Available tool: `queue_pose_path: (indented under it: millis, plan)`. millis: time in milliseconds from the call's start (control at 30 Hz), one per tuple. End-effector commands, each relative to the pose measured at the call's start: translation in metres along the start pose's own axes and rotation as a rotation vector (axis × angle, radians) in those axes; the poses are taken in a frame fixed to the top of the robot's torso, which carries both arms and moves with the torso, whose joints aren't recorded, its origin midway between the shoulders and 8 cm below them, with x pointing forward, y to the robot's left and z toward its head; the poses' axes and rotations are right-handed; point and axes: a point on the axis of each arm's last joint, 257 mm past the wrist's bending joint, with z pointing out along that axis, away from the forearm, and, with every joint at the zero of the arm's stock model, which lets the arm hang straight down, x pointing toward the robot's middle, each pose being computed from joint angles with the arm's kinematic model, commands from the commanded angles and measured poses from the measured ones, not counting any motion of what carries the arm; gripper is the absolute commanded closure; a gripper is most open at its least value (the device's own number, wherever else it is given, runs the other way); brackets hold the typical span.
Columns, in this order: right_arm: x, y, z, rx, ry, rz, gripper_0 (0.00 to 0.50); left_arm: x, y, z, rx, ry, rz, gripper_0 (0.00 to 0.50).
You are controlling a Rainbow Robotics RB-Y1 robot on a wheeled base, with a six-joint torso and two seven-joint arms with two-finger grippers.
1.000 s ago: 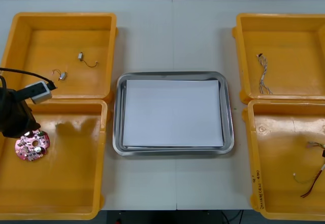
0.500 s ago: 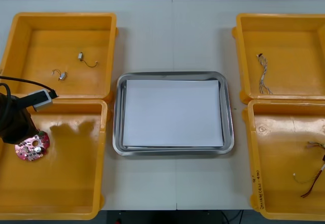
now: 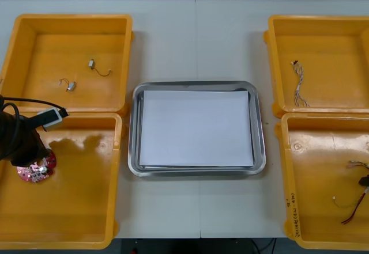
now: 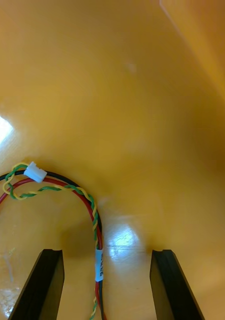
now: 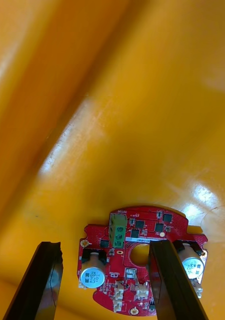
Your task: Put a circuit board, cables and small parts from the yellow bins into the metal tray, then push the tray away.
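Note:
The red circuit board is wider than my open fingers, so my left gripper next needs its upright green terminal block (image 5: 118,231).
A round red circuit board (image 3: 36,170) lies in the near left yellow bin (image 3: 69,208), partly under my left arm (image 3: 16,141). In the left wrist view my left gripper (image 5: 107,287) is open and low over the board (image 5: 135,245). One finger (image 5: 172,282) stands over the board's middle, the other finger (image 5: 46,282) just outside its edge. My right gripper (image 4: 110,287) is open in the near right bin (image 3: 323,208), its fingers on either side of a red, black, green and yellow cable (image 4: 95,225). The metal tray (image 3: 196,85), white inside, sits between the bins.
Two small metal parts (image 3: 91,64) (image 3: 69,85) lie in the far left bin. A twisted blue and white cable (image 3: 299,90) lies in the far right bin. The near right bin's cable (image 3: 354,199) lies near its right wall.
My left arm has drifted down and nearer, settling closer over the circuit board. A dark bit of the right gripper now shows at the right edge of the near right bin.

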Motion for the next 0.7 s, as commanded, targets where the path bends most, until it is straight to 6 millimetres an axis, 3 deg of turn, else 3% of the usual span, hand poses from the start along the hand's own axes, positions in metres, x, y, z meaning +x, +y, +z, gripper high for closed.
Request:
queue_pose_path:
  millis: [33, 700]
  plan:
    - [0.009, 0.016, 0.007, -0.018, 0.025, 0.024, 0.000, 0.022, 0.009, 0.000, -0.025, 0.052, 0.091, 0.000]
    - [0.009, 0.008, 0.015, 0.019, 0.027, 0.048, 0.000, 0.025, -0.001, 0.015, -0.015, 0.052, 0.106, 0.000]
